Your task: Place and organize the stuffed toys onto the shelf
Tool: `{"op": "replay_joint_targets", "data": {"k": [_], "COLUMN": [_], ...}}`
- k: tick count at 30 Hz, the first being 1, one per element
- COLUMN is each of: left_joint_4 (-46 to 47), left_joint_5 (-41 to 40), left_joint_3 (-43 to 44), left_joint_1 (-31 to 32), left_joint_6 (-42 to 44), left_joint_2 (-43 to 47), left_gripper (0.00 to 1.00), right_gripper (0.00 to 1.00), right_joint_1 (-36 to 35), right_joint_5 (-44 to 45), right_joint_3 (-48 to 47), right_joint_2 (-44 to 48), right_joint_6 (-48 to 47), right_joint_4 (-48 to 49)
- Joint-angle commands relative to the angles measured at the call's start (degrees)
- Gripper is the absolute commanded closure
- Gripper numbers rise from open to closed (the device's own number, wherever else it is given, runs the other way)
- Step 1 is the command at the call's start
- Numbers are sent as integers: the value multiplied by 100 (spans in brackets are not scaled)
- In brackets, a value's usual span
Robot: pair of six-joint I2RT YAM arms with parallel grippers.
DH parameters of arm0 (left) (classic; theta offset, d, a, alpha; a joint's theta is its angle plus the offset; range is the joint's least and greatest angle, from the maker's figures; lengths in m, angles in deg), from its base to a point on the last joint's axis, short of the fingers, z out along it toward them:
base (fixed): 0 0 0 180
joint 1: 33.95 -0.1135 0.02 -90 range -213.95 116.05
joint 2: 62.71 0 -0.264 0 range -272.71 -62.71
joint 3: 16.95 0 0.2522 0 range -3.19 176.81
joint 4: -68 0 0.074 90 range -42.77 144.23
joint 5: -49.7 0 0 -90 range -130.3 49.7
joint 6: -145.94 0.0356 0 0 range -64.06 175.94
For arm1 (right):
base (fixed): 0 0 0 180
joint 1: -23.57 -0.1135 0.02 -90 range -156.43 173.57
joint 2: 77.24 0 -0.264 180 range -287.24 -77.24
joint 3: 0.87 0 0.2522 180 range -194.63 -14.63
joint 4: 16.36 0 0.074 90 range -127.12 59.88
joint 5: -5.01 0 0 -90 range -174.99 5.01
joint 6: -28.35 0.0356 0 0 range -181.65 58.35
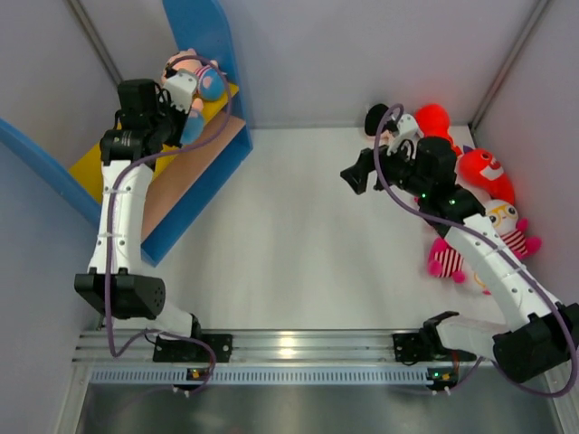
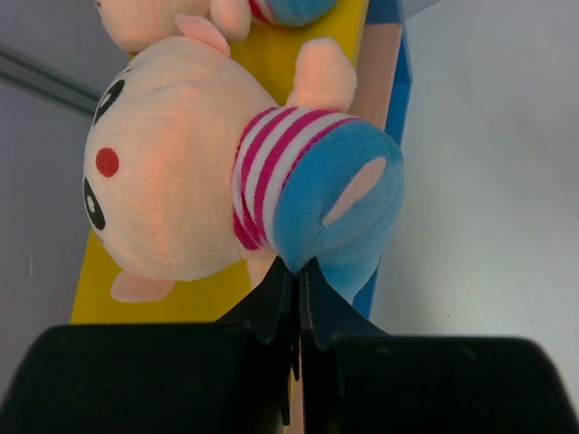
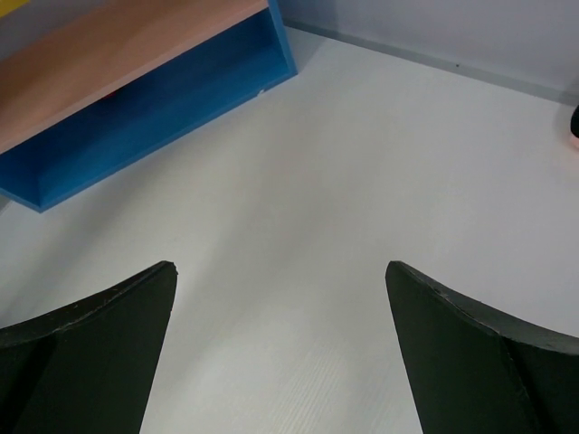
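Note:
I should next grab the black-haired stuffed toy by the end (image 1: 387, 137) opposite its head with my right gripper. The rest of the toy then stays free to hand to my left gripper.
My left gripper (image 2: 297, 271) is shut on the blue pants of a peach doll (image 2: 172, 181) in a pink-striped shirt and holds it over the yellow upper board (image 2: 194, 298) of the shelf (image 1: 204, 167). A second peach doll (image 2: 149, 20) lies on that board just beyond. From above, the left gripper (image 1: 185, 90) is at the shelf's far end. My right gripper (image 3: 280, 271) is open and empty over bare table. Two red creatures (image 1: 484, 172), a white owl with yellow glasses (image 1: 502, 215) and a striped doll (image 1: 448, 258) lie at the right.
The shelf's tan lower board (image 3: 109, 63) and blue panel (image 3: 136, 136) show at the right wrist view's top left. Grey walls enclose the table on the back and sides. The right arm (image 1: 425, 172) reaches over the toy pile toward the middle.

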Motion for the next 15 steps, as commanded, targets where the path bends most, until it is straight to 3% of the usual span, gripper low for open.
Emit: {"op": "replay_joint_targets", "data": {"k": [1,6,11,14,15], "left_joint_4": [532,971,1191,1401,1420], "left_joint_5": [450,468,521,407,390], "left_joint_3": [-12,-249,-425,-469,-461], "left_joint_1": [-502,-689,-839,-839,-839], "left_joint_6": [157,298,360,97,53], "left_joint_2": [-117,-371,-451,-434,-416], "left_gripper": [100,100,99,74,59], "right_gripper": [1,1,1,1,1], "right_joint_1": [331,1280,2071,2563,2704], "right_joint_5": [-78,-236,-175,-315,-463], "right_joint_3": [24,-705,-1802,-2513,-2699], "right_joint_2": [-24,-841,-2536,-3696,-3986], "right_joint_6": [54,641,1354,1934,2196], "right_joint_4": [216,400,681,919,1111]}}
